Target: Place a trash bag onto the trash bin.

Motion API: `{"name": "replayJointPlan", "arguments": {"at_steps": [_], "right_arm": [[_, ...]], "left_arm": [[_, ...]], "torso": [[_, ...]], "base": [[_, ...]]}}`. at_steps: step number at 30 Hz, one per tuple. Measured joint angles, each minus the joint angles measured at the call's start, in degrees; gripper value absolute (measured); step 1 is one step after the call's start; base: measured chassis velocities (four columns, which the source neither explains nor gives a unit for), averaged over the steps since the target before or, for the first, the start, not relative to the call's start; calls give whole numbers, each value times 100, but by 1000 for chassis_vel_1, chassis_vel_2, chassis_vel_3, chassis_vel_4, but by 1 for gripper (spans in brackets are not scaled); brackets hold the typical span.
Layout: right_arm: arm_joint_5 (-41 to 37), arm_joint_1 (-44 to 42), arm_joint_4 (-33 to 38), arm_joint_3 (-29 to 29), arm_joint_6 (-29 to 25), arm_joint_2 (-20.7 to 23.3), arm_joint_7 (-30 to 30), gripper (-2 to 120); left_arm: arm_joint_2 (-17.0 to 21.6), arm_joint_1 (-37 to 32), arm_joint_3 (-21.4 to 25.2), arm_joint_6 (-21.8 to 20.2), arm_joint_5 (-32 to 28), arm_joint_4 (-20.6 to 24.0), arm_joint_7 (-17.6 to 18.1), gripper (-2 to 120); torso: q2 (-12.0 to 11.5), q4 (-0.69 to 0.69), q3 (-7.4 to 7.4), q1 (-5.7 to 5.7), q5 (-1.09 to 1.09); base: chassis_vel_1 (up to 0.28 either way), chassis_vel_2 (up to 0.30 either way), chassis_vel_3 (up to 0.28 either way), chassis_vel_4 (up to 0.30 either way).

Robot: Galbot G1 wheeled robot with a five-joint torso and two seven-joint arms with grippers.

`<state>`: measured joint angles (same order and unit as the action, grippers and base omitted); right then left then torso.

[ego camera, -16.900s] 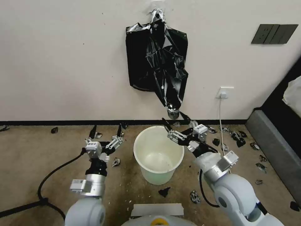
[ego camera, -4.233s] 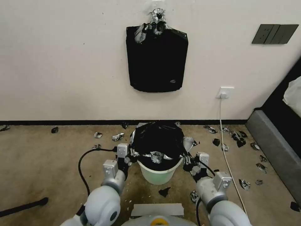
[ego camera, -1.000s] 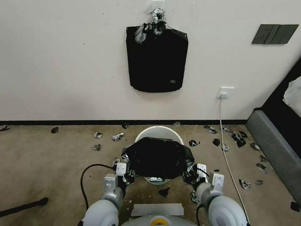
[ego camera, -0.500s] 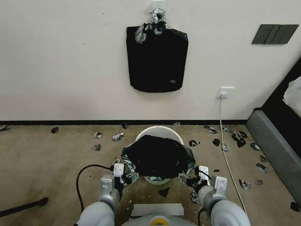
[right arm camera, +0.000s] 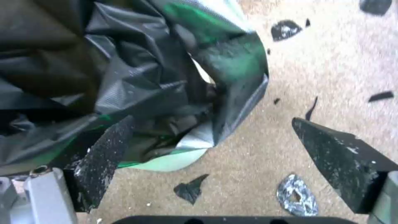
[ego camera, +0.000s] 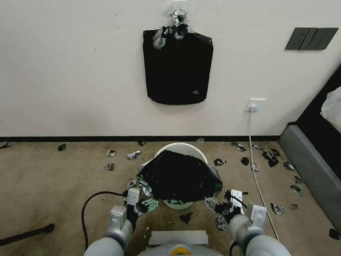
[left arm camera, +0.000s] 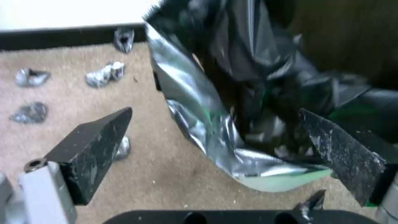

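Observation:
I should next use my left gripper to grab the bag by its loose silvery edge [ego camera: 145, 187]. The edge hangs free while the bag's crumpled middle sags over the bin [ego camera: 181, 146].
The crinkled black trash bag [ego camera: 179, 176] lies draped over the top and near side of the cream trash bin [ego camera: 181, 146], whose far rim still shows bare. My left gripper [ego camera: 148, 205] is low at the bag's near-left edge and my right gripper [ego camera: 210, 203] at its near-right edge. In the left wrist view the left gripper [left arm camera: 214, 113] is open, and the bag's silvery edge [left arm camera: 195, 102] hangs loose between its fingers above the bin's pale green base [left arm camera: 282, 183]. The right gripper [right arm camera: 211, 124] is open too, with the bag [right arm camera: 124, 77] beside its inner finger.
A flat black bag pack [ego camera: 177, 67] hangs on the wall behind. Torn black scraps [ego camera: 263, 153] litter the carpet around the bin. A white cable [ego camera: 256, 174] runs down from the socket at right, and a black cable [ego camera: 88, 202] loops at left. Grey furniture [ego camera: 312, 170] borders the right.
Both grippers were shut on the bag's near corners a second ago. They have since opened and drawn back toward me, and the bag has settled on the bin.

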<state>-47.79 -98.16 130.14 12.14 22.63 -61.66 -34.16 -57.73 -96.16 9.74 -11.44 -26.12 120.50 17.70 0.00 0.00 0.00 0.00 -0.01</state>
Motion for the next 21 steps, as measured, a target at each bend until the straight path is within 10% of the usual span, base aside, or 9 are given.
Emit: {"name": "replayJointPlan", "arguments": {"at_steps": [10,21], "right_arm": [[794,-385,550,766,-411,610,1713,100],[333,1459,-247,973,-64,1531,3485,100]], "left_arm": [[-362,-1050,1224,1173,1210,391,-970,100],[-1138,-944,1145,1826,2085,384,-1173,100]], "torso": [[0,-1,0,0,1],[0,-1,0,0,1]], "base": [[0,0,0,0],[0,0,0,0]]}}
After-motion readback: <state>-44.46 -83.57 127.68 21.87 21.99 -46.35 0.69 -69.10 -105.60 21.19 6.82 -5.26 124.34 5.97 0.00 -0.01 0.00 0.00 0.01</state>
